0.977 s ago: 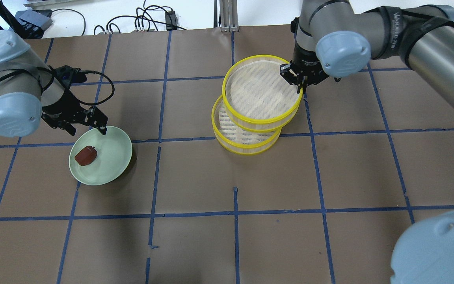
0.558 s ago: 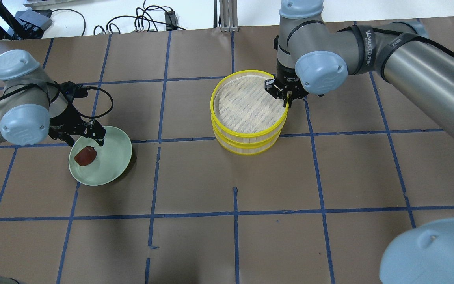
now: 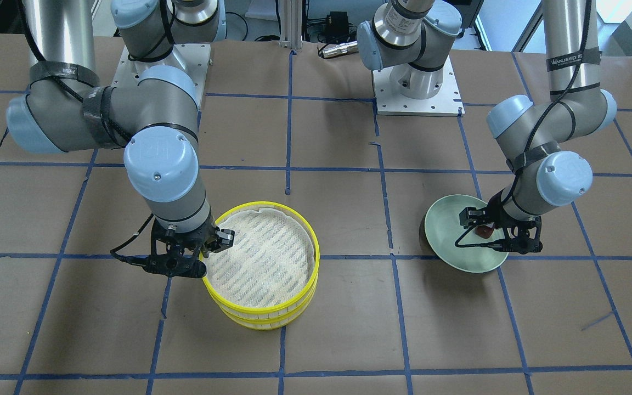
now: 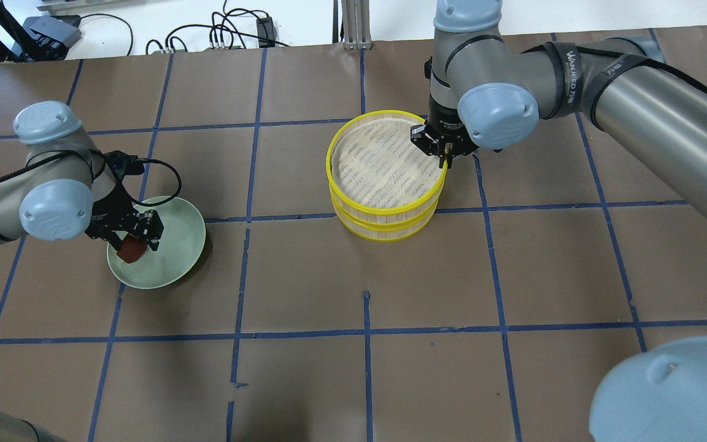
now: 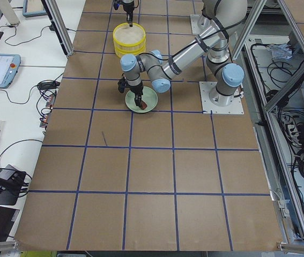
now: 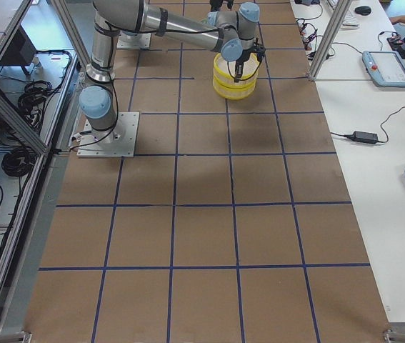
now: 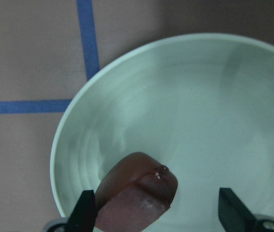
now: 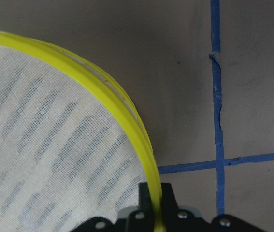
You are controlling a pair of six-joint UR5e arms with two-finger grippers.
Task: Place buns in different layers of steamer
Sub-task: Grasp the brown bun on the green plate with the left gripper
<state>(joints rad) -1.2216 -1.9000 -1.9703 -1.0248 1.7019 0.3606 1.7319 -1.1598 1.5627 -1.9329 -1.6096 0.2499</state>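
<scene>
The left gripper grabs the reddish-brown bun around its rounded body (image 3: 484, 231) next. Then the bun is free to go in a layer of the steamer (image 3: 259, 260).
Two yellow-rimmed steamer layers stand stacked; the upper layer (image 4: 331, 161) sits squarely on the lower layer (image 4: 384, 234). My right gripper (image 4: 445, 153) is shut on the upper layer's rim (image 8: 103, 92), one finger inside and one outside. The upper liner is bare. The reddish-brown bun (image 4: 129, 250) lies on the pale green plate (image 4: 178, 245). My left gripper (image 4: 134, 236) is open and low over the plate, with the bun (image 7: 137, 193) between its fingertips (image 7: 85, 208). The white bun is hidden.
The brown table is marked with a blue tape grid (image 4: 247, 218). Cables and boxes (image 4: 53, 27) lie beyond its far edge. The two arm bases (image 3: 417, 82) stand on the robot's side of the table.
The right gripper has slid the upper layer left and toward the robot until it is square on the lower one. The left gripper has moved from the plate's far rim down around the bun.
</scene>
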